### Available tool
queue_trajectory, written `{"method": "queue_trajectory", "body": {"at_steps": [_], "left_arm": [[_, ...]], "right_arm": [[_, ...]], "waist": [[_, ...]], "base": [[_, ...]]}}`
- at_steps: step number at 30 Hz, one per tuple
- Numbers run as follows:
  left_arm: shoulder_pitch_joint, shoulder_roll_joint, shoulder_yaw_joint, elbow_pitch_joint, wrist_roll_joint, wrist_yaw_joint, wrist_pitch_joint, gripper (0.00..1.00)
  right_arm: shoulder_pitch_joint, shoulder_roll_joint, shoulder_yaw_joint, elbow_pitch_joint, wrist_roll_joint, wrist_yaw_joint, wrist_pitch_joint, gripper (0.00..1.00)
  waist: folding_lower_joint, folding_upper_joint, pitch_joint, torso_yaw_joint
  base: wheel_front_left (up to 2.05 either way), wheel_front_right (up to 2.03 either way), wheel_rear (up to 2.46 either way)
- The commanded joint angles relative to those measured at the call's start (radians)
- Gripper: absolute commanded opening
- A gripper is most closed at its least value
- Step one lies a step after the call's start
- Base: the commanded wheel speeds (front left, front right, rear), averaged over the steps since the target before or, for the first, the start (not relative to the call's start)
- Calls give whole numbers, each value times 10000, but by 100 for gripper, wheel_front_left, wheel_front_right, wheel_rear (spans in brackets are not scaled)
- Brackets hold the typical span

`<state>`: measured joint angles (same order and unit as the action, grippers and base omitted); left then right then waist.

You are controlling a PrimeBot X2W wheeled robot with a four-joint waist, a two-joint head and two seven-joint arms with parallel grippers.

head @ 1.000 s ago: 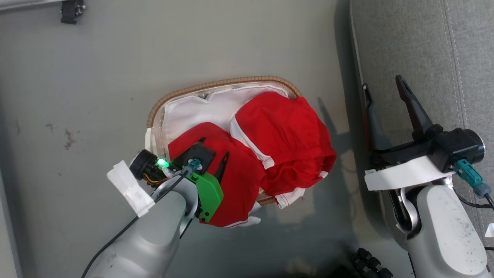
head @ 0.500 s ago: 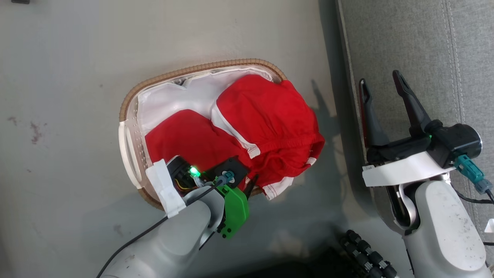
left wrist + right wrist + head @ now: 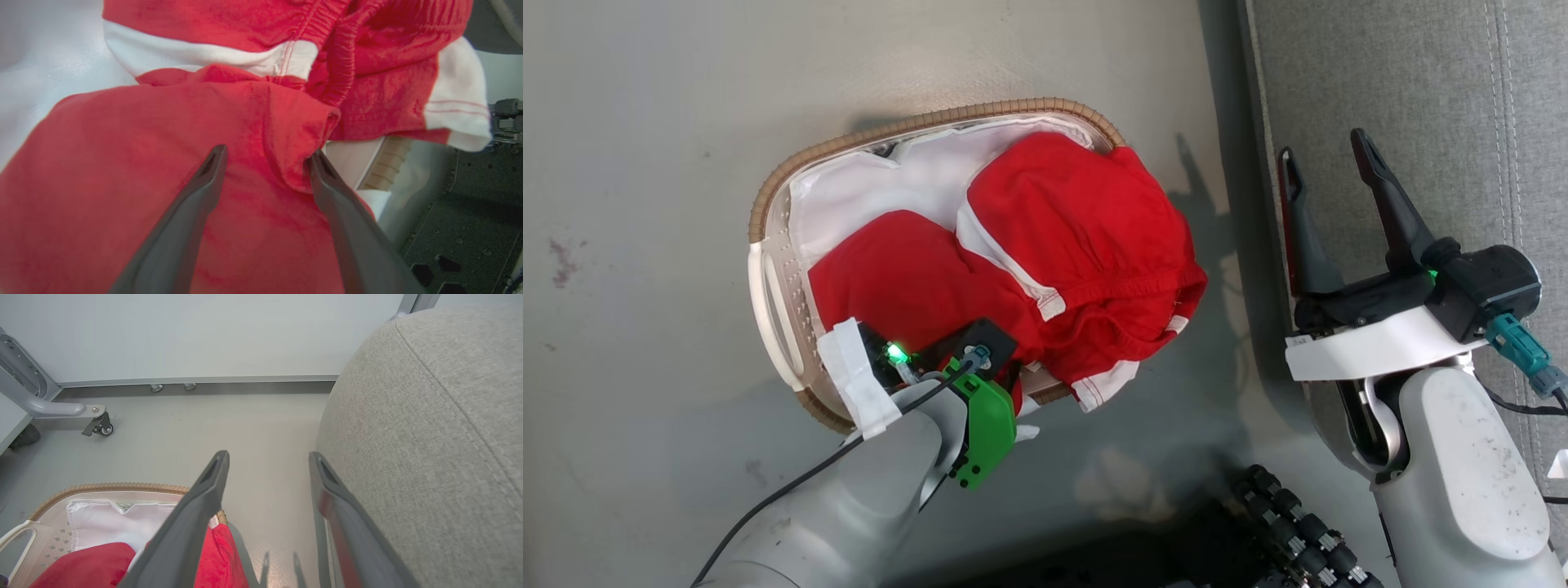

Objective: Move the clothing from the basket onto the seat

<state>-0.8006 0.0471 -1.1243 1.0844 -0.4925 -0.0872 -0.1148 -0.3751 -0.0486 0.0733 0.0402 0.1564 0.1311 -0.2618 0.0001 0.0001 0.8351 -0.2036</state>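
The rest of the near red garment lies flat in the basket, so the left gripper needs to pinch that garment by its raised fold (image 3: 284,144) next.
The clothing is two red garments with white trim in the basket (image 3: 915,124). The near garment (image 3: 898,282) lies flat. The far one (image 3: 1078,220) hangs over the basket's right rim. My left gripper (image 3: 267,152) is open, its fingers down on the near garment (image 3: 122,163) with a raised fold between the tips. From the head camera, my left wrist (image 3: 931,359) covers those fingers. My right gripper (image 3: 1323,147) is open and holds nothing, hovering over the left edge of the grey seat (image 3: 1421,98). The seat (image 3: 429,416) also rises at the right in the right wrist view.
The basket stands on a grey floor (image 3: 645,163), a narrow strip of floor away from the seat. A white liner (image 3: 849,192) shows in its far left part. A castor leg (image 3: 98,426) and a wall lie beyond. My dark base (image 3: 1290,523) is at the bottom.
The head camera has shifted, so the basket sits higher and further left. My left wrist has drawn back to the basket's near rim and now hides its fingers. Both grippers have stayed open.
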Motion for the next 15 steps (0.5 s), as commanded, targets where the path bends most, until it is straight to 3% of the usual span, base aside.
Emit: {"method": "queue_trajectory", "body": {"at_steps": [1,10,11,13,15], "left_arm": [[-209,61,-18,97,-97,86,17,100],[-414,61,-255,359,-534,338,108,97],[-437,63,-246,387,-612,371,93,87],[-481,61,-291,429,-712,390,60,53],[-514,63,-343,470,-815,431,21,40]], "right_arm": [[-111,-31,10,-4,31,-7,-49,100],[-258,-33,94,-104,55,-7,-49,100],[-279,-31,94,-107,58,-7,-49,100],[-295,-31,82,-108,66,-7,-49,100],[-284,-31,46,-79,51,-7,-51,100]], "waist": [[-1,-1,65,-21],[-1,-1,365,-121],[-1,-1,401,-130],[-1,-1,452,-142],[-1,-1,478,-123]], "base": [[0,0,0],[0,0,0],[0,0,0],[0,0,0],[0,0,0]]}}
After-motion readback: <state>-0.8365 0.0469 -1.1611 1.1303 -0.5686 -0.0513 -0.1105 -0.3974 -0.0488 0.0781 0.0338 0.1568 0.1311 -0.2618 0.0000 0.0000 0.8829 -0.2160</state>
